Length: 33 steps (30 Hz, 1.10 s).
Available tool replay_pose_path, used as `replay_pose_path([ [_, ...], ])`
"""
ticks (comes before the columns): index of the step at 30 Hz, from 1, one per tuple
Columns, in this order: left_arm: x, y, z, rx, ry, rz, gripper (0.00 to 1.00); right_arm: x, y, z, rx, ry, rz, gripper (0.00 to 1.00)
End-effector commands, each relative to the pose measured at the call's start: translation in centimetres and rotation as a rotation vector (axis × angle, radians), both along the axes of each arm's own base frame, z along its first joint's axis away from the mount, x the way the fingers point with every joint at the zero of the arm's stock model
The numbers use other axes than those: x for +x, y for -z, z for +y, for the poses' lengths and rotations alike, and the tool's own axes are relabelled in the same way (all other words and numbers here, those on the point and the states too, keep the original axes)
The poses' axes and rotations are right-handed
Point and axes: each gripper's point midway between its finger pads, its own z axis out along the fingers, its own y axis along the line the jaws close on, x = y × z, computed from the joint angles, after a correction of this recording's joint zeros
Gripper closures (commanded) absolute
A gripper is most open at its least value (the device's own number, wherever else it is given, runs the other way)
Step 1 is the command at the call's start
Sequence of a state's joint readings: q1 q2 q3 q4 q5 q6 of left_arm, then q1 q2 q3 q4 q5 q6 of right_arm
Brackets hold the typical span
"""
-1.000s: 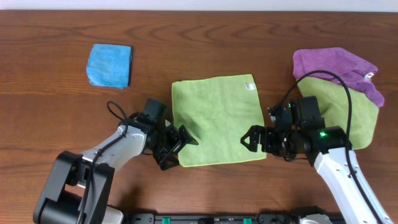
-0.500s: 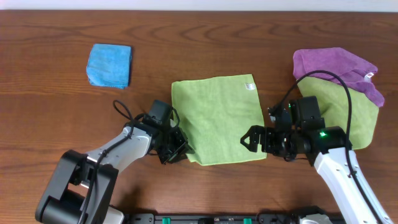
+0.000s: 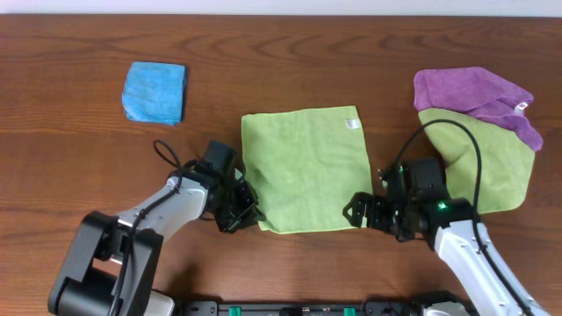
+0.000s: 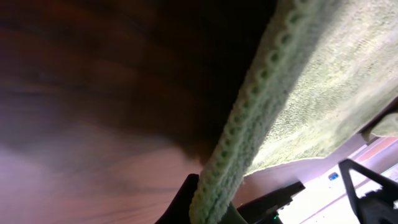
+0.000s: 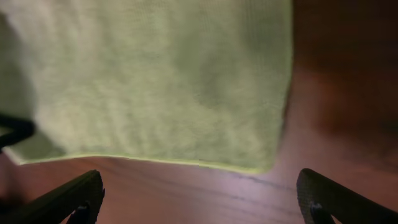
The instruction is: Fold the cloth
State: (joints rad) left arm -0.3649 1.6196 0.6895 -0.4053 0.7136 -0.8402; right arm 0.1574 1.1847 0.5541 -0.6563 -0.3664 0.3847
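The cloth's whole near edge should be folded over toward the far edge, so I should next grab the cloth's free near corner (image 3: pixel 363 225) (image 5: pixel 262 167) with my right gripper.
The cloth (image 3: pixel 307 167) is a lime-green square lying flat mid-table, with a small white tag (image 3: pixel 351 122) at its far right corner. My left gripper (image 3: pixel 250 213) is shut on its near left corner. In the left wrist view the stitched hem (image 4: pixel 249 118) runs down between the dark fingers (image 4: pixel 186 202). My right gripper (image 3: pixel 356 211) stands open at the near right corner. In the right wrist view the cloth (image 5: pixel 155 81) lies just beyond the gripper (image 5: pixel 199 199), whose fingers (image 5: pixel 74 196) are spread wide over bare wood, with nothing between them.
A second lime-green cloth (image 3: pixel 492 171) lies at the right, partly under a purple cloth (image 3: pixel 474 89). A folded blue cloth (image 3: pixel 154 90) sits at the far left. The right arm's cable (image 3: pixel 457 140) loops over the second green cloth.
My left gripper closed on the cloth's near left corner and pulled that corner in slightly. The right arm shifted towards the table's front edge, still open.
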Motion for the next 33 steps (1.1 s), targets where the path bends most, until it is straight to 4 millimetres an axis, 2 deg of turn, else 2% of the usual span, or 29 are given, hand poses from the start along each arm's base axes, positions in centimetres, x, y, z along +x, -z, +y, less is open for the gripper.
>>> replay_pose_path([
  [1,-0.4,0.3,0.8,0.013,0.031,-0.008,0.94,-0.4,1.0,-0.3,0.013,0.081,0.028,0.01],
  [8,-0.7,0.4,1.3,0.017,0.038,0.000,0.94,-1.1,2.7,-0.4,0.034,0.162,0.057,0.06],
  [19,-0.8,0.3,1.4,0.015,0.043,0.003,0.94,-1.8,4.1,-0.4,0.064,0.253,0.089,0.16],
  [25,-0.9,0.2,1.2,-0.002,0.050,0.004,0.94,-1.6,4.1,-0.2,0.079,0.266,0.080,0.24],
  [33,-0.9,0.2,1.2,-0.002,0.049,0.004,0.94,-1.1,4.1,0.8,0.104,0.244,0.064,0.30],
])
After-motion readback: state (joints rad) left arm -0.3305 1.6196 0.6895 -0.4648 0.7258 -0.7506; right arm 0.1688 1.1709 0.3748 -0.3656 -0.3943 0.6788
